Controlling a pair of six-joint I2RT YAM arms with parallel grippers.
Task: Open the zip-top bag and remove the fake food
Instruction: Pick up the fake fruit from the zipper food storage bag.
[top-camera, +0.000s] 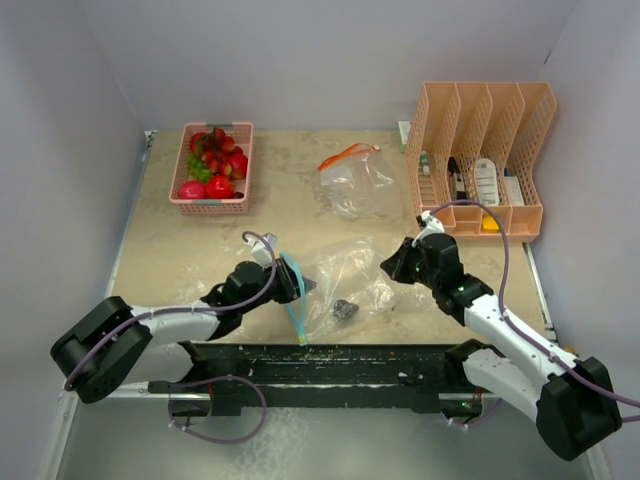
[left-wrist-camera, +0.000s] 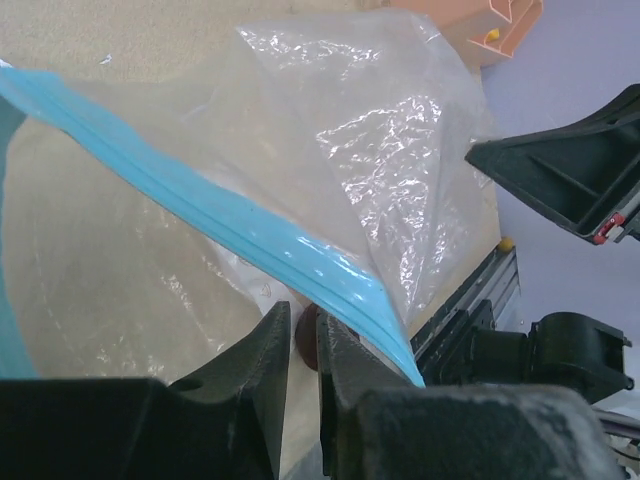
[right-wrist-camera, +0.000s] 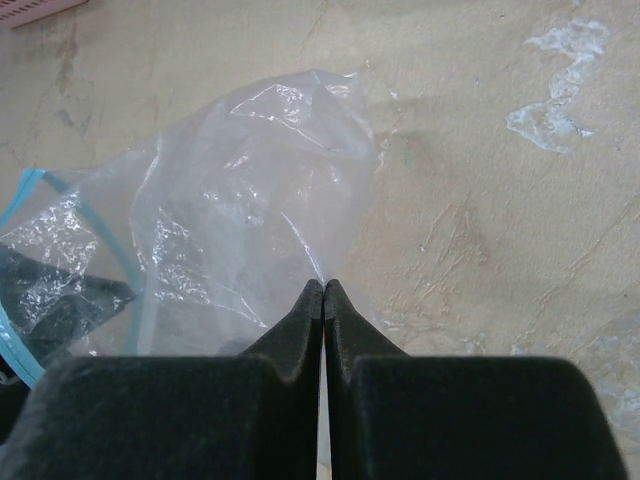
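Observation:
I need to remove the dark red fake food, so next my left gripper should grab the fake food itself through the bag's opening, under the blue zip (top-camera: 294, 290).
A clear zip-top bag (top-camera: 350, 275) with a blue zip (top-camera: 294, 290) lies at the table's front middle. My left gripper (top-camera: 305, 285) reaches into its open mouth. In the left wrist view its jaws (left-wrist-camera: 303, 330) stand close together in front of a small dark red piece of fake food (left-wrist-camera: 306, 338), under the blue zip (left-wrist-camera: 250, 235). The small dark red piece (top-camera: 345, 308) of fake food lies inside the bag. My right gripper (top-camera: 395, 268) is shut on the bag's far end; its tips (right-wrist-camera: 324, 288) pinch the clear film (right-wrist-camera: 240, 210).
A pink basket (top-camera: 210, 206) holding red and green toy fruits (top-camera: 218, 165) stands at the back left. A second clear bag with an orange zip (top-camera: 350, 172) lies at the back middle. An orange file organizer (top-camera: 480, 160) stands at the back right.

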